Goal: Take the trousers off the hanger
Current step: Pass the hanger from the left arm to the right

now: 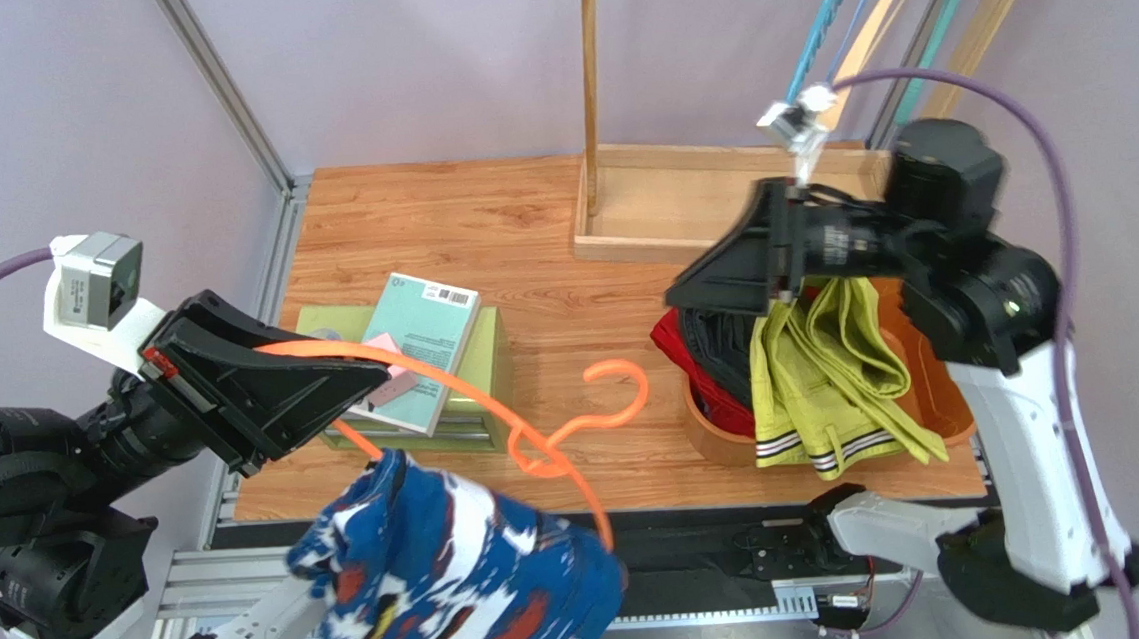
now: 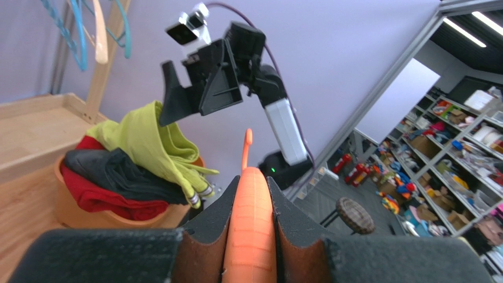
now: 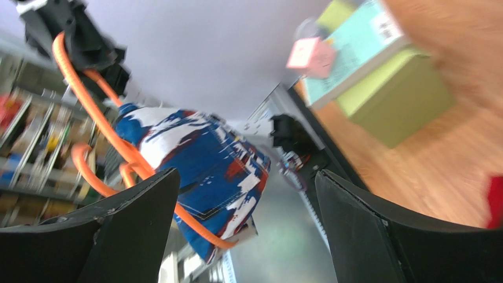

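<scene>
My right gripper grabs the orange hanger by its top near the hook next, which leaves my left gripper free to regrip the hanger nearer its middle.
My left gripper (image 1: 366,376) is shut on the orange hanger (image 1: 515,414), whose bar shows between its pads (image 2: 251,230). Navy blue trousers with a white and red pattern (image 1: 451,576) hang from the hanger's lower bar, below the table's near edge; they also show in the right wrist view (image 3: 201,162). My right gripper (image 1: 694,293) is open and empty, above the orange basket (image 1: 945,391). The basket holds yellow-green trousers with striped cuffs (image 1: 828,377), black trousers (image 1: 721,347) and red trousers (image 1: 679,345). Lilac trousers are not in view.
A teal book (image 1: 427,348) lies on a green box (image 1: 481,359) at the table's left. A wooden rack base (image 1: 718,197) with a post stands at the back, with several coloured hangers (image 1: 901,11) hanging at the upper right.
</scene>
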Available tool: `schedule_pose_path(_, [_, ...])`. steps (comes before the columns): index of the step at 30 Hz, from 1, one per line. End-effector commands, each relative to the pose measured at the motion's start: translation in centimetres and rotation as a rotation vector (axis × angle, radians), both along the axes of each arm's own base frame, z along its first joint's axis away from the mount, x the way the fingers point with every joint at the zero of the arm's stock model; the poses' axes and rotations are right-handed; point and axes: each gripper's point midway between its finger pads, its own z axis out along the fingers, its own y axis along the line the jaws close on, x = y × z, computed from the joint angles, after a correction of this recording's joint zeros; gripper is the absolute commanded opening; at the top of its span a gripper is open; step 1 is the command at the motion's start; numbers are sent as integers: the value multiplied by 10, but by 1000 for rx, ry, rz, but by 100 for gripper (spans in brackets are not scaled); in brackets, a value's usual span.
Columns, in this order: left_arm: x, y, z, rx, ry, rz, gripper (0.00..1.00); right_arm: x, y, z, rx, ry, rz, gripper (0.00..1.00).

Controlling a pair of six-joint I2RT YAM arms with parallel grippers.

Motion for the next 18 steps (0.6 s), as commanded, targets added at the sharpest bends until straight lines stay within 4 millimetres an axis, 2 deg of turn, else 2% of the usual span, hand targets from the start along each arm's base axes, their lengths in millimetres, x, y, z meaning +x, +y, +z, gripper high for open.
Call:
schedule_pose_path(1, [-7,-1,15,-63,-7,-42,0,-36,53,22,17,-116,257,93])
schedule_pose_path(2, [-6,-1,14,-66,1,-43,0,-39,59,15,20,-91,287,93])
schedule_pose_path(3, [-5,-2,13,-71,24,-52,0,-45,64,23,63,-125,319,93])
schedule_pose_path(4, [-6,-2,13,-77,30,-60,0,-48,65,20,78,-95,334,93])
schedule_pose_path(5, [-7,-2,14,-84,28,-66,0,-47,68,8,76,-64,351,94])
schedule_pose_path(6, [-7,-2,14,-88,36,-69,0,-53,65,12,102,-96,358,95])
schedule_pose_path(9, [-13,-3,19,-104,46,-105,0,-65,62,5,126,-89,407,95])
schedule_pose_path(12, [-16,-6,22,-117,59,-157,0,-78,64,15,180,-102,463,98])
schedule_pose_path(15, [-21,-8,26,-135,70,-213,0,-87,78,21,190,-87,534,97])
schedule_pose_path(16, [-21,-11,25,-125,74,-238,0,-85,86,27,191,-83,546,95])
schedule_pose_path(18, [-23,-13,24,-121,76,-274,0,-93,99,34,203,-41,594,88])
